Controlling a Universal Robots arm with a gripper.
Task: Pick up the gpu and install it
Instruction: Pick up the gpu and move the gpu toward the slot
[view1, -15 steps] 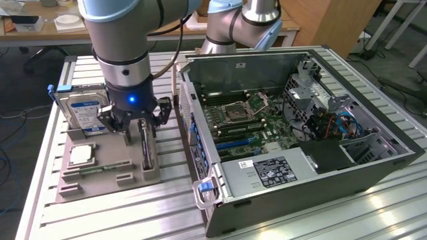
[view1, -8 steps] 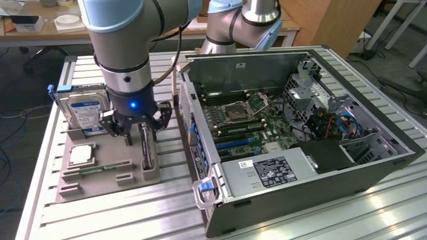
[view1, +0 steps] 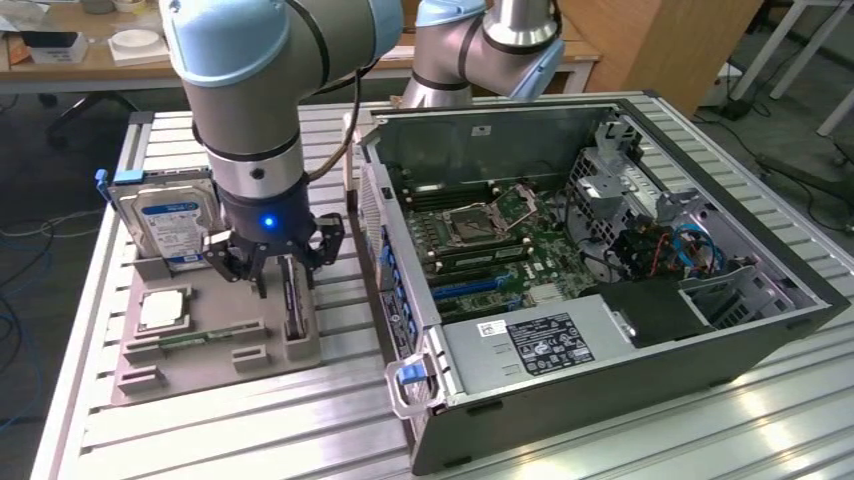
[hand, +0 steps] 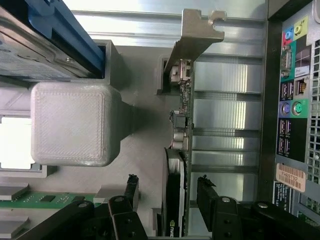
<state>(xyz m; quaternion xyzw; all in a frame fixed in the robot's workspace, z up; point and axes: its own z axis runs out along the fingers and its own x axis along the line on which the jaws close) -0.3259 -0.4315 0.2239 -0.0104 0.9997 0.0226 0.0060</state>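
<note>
The gripper grabs the GPU across its flat black cooler cover (view1: 294, 303) next, since small components stick out from the board near the bracket.
The gpu (view1: 296, 308) stands on edge in a slot of the grey holder tray (view1: 214, 375) on the exterior view's left, a thin dark card. In the wrist view the gpu (hand: 183, 120) runs edge-on, with its silver bracket (hand: 196, 35) at the far end. My gripper (view1: 283, 275) hangs just above the card's near end. Its jaws are open, with one black finger (hand: 131, 189) on one side of the card and the other finger (hand: 205, 191) on the opposite side. The gripper (hand: 168, 192) straddles the card and neither finger touches it.
The open computer case (view1: 747, 350) lies to the exterior view's right, with its motherboard (view1: 534, 245) and blue slots (view1: 467, 288) exposed. In the tray stand a hard drive (view1: 167, 215), a processor chip (view1: 160, 310) and a green memory stick (view1: 200, 340). A grey block (hand: 75, 122) sits beside the card.
</note>
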